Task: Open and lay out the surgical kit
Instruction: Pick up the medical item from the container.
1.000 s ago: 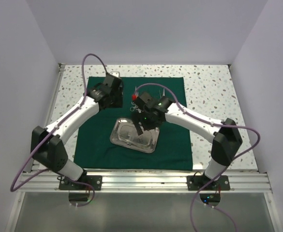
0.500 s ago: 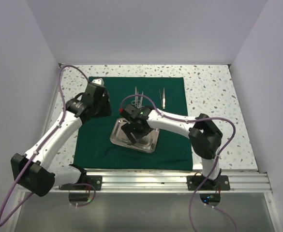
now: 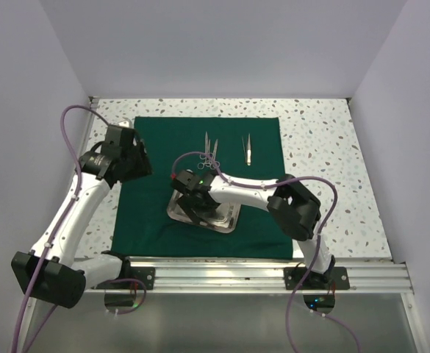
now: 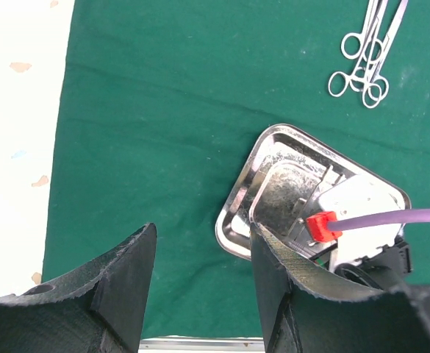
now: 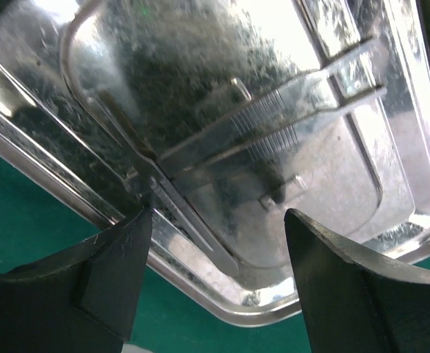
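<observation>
The slim instrument needs to be laid flat on the cloth. My right gripper should grab it next across its middle and leave both ends free.
The dark green cloth lies spread flat on the table. The shiny steel tray sits on its near middle. My right gripper hangs low over the tray's left part, open and empty. In the right wrist view the tray holds two scalpel handles and a third slim instrument between my open fingers. Forceps and a pair of tweezers lie on the cloth behind the tray. My left gripper is open and empty above the cloth's left edge.
Speckled white tabletop surrounds the cloth, with white walls on three sides. A metal rail runs along the near edge. The right arm's purple cable and red plug cross over the tray. The forceps show at the top right of the left wrist view.
My left gripper has pulled back leftward from the cloth's far-left part to its left edge. My right gripper has moved left and down over the tray's left part.
</observation>
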Tool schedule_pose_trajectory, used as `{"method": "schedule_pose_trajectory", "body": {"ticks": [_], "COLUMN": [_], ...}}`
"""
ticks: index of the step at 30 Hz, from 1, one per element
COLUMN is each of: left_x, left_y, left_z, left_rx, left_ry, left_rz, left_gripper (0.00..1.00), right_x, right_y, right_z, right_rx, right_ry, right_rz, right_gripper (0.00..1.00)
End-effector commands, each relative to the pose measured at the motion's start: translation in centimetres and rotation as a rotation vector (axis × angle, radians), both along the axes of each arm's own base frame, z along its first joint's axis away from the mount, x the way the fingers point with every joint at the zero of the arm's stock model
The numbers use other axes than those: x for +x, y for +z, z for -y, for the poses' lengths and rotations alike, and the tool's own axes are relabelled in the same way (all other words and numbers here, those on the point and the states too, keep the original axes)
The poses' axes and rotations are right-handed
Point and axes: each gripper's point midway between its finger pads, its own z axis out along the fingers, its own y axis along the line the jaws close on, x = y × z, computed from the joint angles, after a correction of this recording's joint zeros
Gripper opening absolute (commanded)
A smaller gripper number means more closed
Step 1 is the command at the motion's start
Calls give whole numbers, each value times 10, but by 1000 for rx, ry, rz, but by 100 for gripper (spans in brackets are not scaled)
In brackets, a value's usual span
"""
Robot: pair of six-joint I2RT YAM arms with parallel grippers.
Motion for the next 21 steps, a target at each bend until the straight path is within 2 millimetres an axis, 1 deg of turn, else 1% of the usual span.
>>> {"method": "schedule_pose_trajectory", "body": {"ticks": [1, 3, 5, 6, 8, 9, 12, 13, 15, 16, 17, 18, 20, 21], "left_x": [-4, -5, -7, -8, -8, -8, -7, -7, -6, -5, -5, -5, -3, -3], "left_y": [21, 21, 21, 21, 21, 22, 25, 25, 28, 27, 28, 29, 28, 29], "left_z": [-4, -6, -8, -10, -13, -14, -17, -17, -17, -18, -18, -19, -18, -18], "left_rx": [-16, -11, -1, 2, 11, 15, 28, 32, 38, 41, 43, 45, 47, 47], "left_ry": [-19, -18, -19, -16, -16, -16, -17, -17, -22, -21, -24, -24, -25, -25], "left_rz": [33, 33, 28, 25, 23, 23, 23, 18, 19, 12, 13, 12, 8, 9], "left_gripper": [57, 57, 57, 57, 57, 57, 57, 57, 57, 57, 57, 57, 57, 57], "right_x": [16, 16, 15, 15, 13, 13, 7, 7, 1, 0, -3, -4, -7, -8], "right_y": [10, 6, 1, 0, -7, -11, -24, -27, -37, -40, -45, -47, -53, -54], "right_z": [-22, -24, -22, -23, -19, -20, -15, -16, -13, -15, -13, -15, -14, -15], "right_rx": [47, 46, 41, 47, 40, 43, 33, 41, 39, 51, 45, 55, 52, 54], "right_ry": [-3, -4, -6, -6, -11, -14, -25, -30, -38, -43, -44, -42, -46, -45], "right_rz": [79, 79, 84, 87, 80, 80, 56, 54, 30, 25, 15, 6, -6, -12], "right_gripper": [76, 74, 67, 60, 52, 45, 37, 34, 31, 27, 23, 15, 8, 2]}}
